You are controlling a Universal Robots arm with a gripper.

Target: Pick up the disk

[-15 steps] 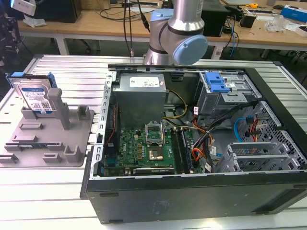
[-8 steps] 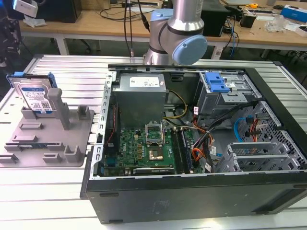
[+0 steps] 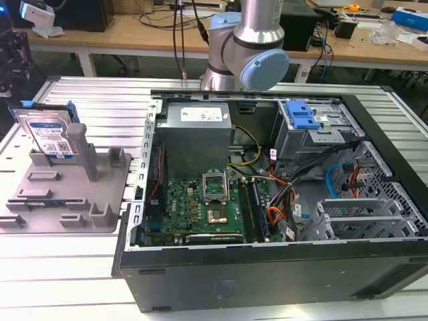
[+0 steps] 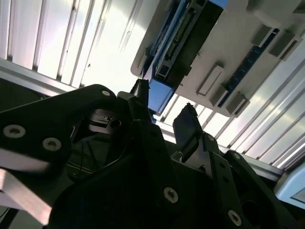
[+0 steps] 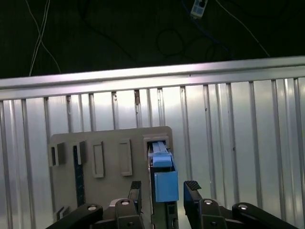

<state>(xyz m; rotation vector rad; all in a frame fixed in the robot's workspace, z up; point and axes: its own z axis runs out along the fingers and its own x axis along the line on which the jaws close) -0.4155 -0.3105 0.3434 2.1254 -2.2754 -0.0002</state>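
Observation:
My gripper's fingers are well above the blue bar (image 3: 71, 110) of the disk (image 3: 48, 132), so they would miss if they closed now. My gripper needs to go lower before it closes.
The disk (image 3: 48, 132) stands on edge in the grey fixture (image 3: 73, 197) at the exterior view's left, silver with a white-and-blue label and blue side rails. In the first wrist view the disk (image 5: 164, 179) is seen edge-on, its blue rail lying between my two dark fingertips (image 5: 192, 186). My gripper (image 5: 164, 187) is open and empty, lined up with the disk and still some way off it. In the second wrist view the gripper (image 4: 164, 107) frames the blue rail end of the disk (image 4: 186, 40) on the fixture (image 4: 238, 52).
An open computer case (image 3: 267, 267) lies on the slatted metal table (image 3: 67, 267), with a blue-tabbed drive cage (image 3: 301, 117) inside. The arm (image 3: 247, 47) rises behind the case. The table edge (image 5: 152, 76) drops to a dark floor with cables.

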